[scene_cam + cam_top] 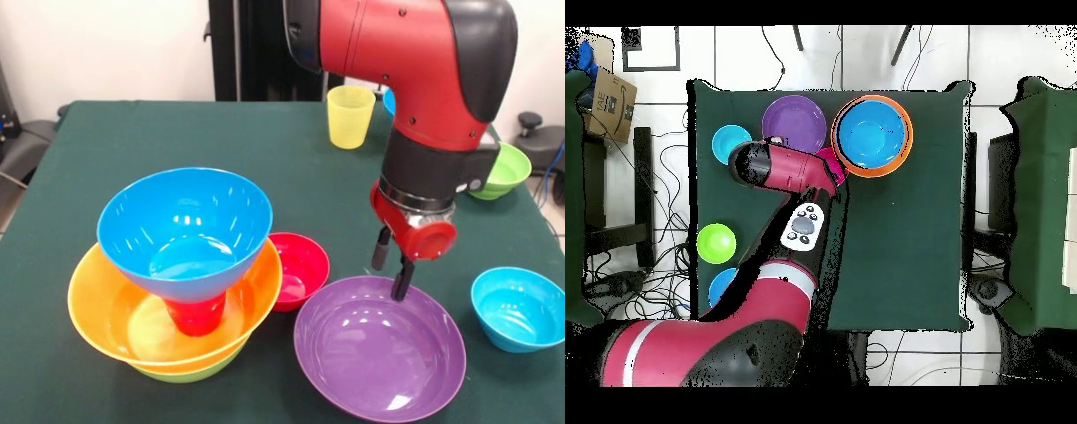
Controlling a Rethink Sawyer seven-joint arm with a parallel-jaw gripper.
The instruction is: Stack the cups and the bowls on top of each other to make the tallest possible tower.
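Note:
My gripper takes hold of the large purple bowl by the thin side at its rim point(389, 279) next, since the bowl is far wider than my open fingers.
The tower stands at the front left: a lime-green bowl point(190, 371) under a large orange bowl point(106, 309), a red cup point(196, 314) in it, and a medium blue bowl point(185, 225) on top of the cup. The tower also shows in the overhead view point(870, 135). A small red bowl point(300, 269) sits beside it. The large purple bowl point(380, 353) lies to its right, and also shows in the overhead view point(793, 120). My gripper point(392, 267) is open and empty, with its fingertips just at the purple bowl's far rim. A yellow cup point(350, 115) stands at the far side.
A small blue bowl point(519, 307) sits right of the purple one and shows in the overhead view point(728, 143). A ribbed green bowl point(505, 170) is behind the arm's right side, also in the overhead view point(716, 242). Another blue bowl point(720, 288) is partly hidden by the arm.

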